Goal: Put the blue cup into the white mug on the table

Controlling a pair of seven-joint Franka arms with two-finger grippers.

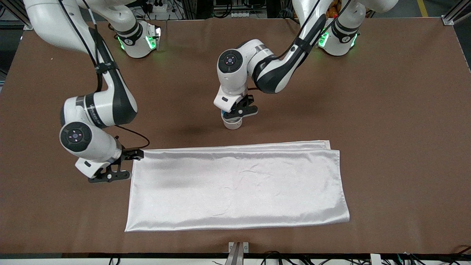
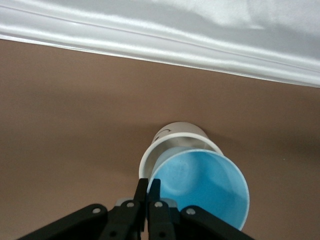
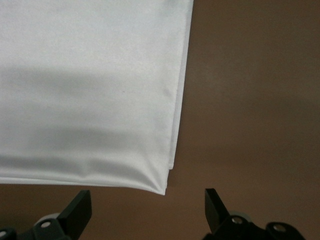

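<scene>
I should open my left gripper now, because the white mug's rim is around the blue cup's lower side and the cup would settle into the mug.
The white mug stands on the brown table, farther from the front camera than the cloth. In the left wrist view the blue cup sits tilted in the mug, with its rim above the mug's rim. My left gripper is over the mug and is shut on the blue cup's rim. The mug's handle is hidden. My right gripper waits open and empty well above the table at the cloth's corner toward the right arm's end.
A shiny white satin cloth lies folded flat on the table, nearer to the front camera than the mug. It also shows in the left wrist view and the right wrist view. Bare brown table surrounds it.
</scene>
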